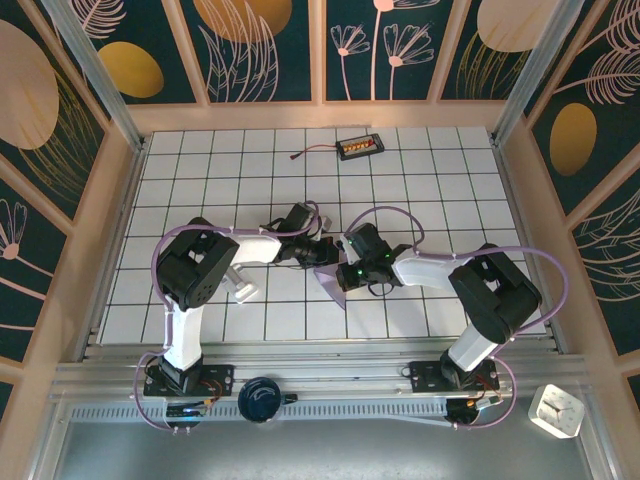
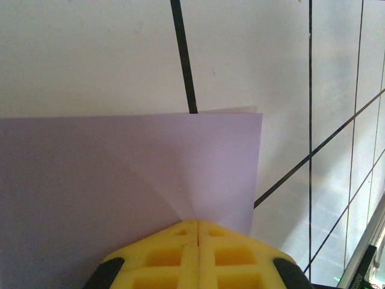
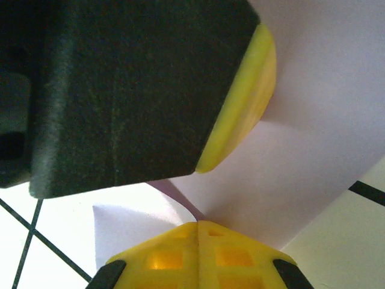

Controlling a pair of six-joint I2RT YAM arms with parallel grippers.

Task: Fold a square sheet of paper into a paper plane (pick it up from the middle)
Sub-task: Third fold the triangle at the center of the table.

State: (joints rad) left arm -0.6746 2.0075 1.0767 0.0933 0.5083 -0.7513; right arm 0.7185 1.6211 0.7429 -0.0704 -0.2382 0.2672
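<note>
My left gripper should open: my right gripper's shut fingers pinch the same sheet [image 2: 120, 174] close by, so it would stay held.
The square sheet of paper [image 1: 334, 286] is pale lavender and hangs folded, lifted off the tiled table [image 1: 200, 180] near its middle. My left gripper [image 1: 325, 253] is shut on it; in the left wrist view the sheet [image 2: 120, 174] spreads up and left from the closed yellow fingertips of the gripper [image 2: 197, 224], with a second layer peeking past its top edge. My right gripper [image 1: 345, 268] is shut on the same sheet [image 3: 313, 138], pinching it at the tip of the gripper [image 3: 198, 224]. The left gripper's black body and yellow finger [image 3: 240, 108] hang close above. No paper plane shape is recognisable.
A small silvery-white block [image 1: 243, 288] lies by the left arm. A black box with orange parts [image 1: 360, 148] and its cable sit at the far side of the table. Patterned walls enclose the table. A dark round object [image 1: 262, 398] and a white object [image 1: 556, 410] lie off the front edge.
</note>
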